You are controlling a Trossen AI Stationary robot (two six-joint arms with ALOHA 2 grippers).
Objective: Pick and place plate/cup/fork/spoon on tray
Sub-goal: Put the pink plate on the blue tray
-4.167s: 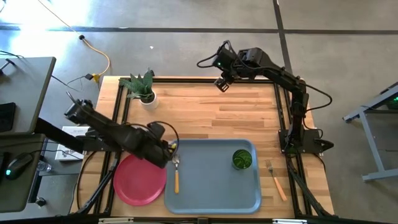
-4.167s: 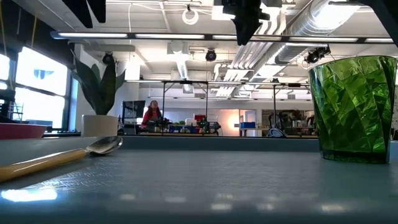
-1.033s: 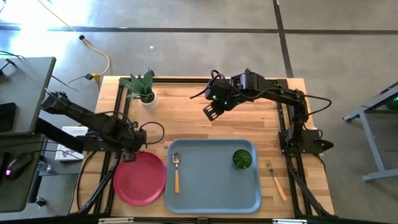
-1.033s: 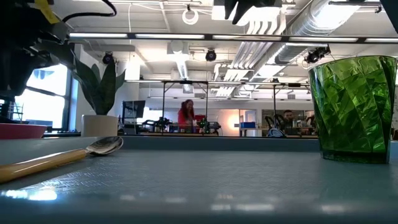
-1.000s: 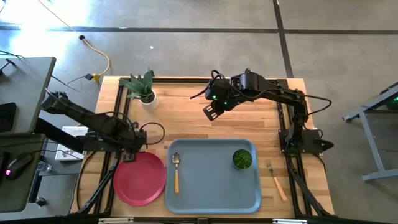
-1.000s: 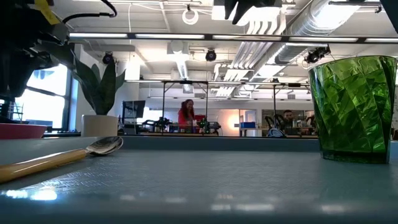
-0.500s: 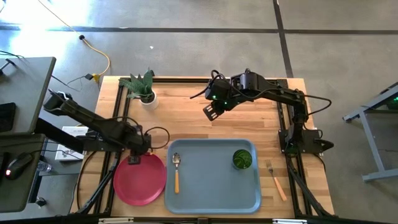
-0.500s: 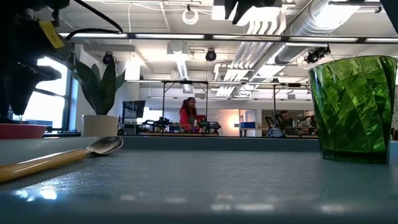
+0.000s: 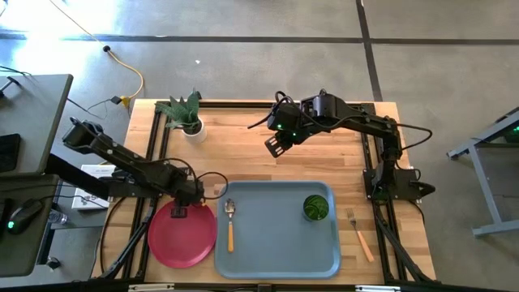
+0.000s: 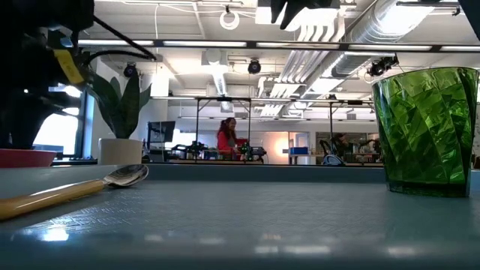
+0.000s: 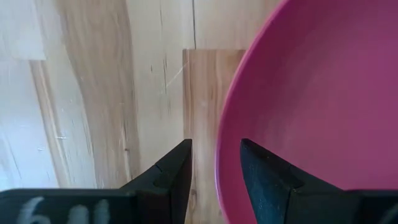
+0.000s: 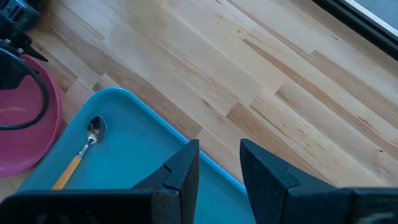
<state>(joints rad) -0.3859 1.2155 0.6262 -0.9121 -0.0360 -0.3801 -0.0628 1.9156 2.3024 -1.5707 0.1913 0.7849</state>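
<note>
Next, my left gripper lifts the pinkish-red plate by its rim (image 9: pixel 180 204) onto the blue-grey tray (image 9: pixel 276 243).
The pinkish-red plate (image 9: pixel 182 235) lies flat on the wooden table, left of the blue-grey tray (image 9: pixel 276 243). The spoon (image 9: pixel 229 223) lies on the tray's left part and the green cup (image 9: pixel 316 207) stands upright at its far right. The fork (image 9: pixel 359 234) lies on the table, right of the tray. My left gripper (image 9: pixel 180 211) is open over the plate's far rim (image 11: pixel 219 155), one finger outside it and one above the plate's inside. My right gripper (image 9: pixel 274 146) is open and empty above the table, beyond the tray's far edge.
A white pot with a green plant (image 9: pixel 189 122) stands at the table's far left corner. A black cable loop (image 9: pixel 207 180) lies by my left gripper. Bare wood lies between the tray's far edge and the table's far edge.
My left gripper has gone toward the table's right edge and a little toward the near edge, along the plate's far rim. It now stands over that rim. The plate, spoon, cup and fork have stayed where they were.
</note>
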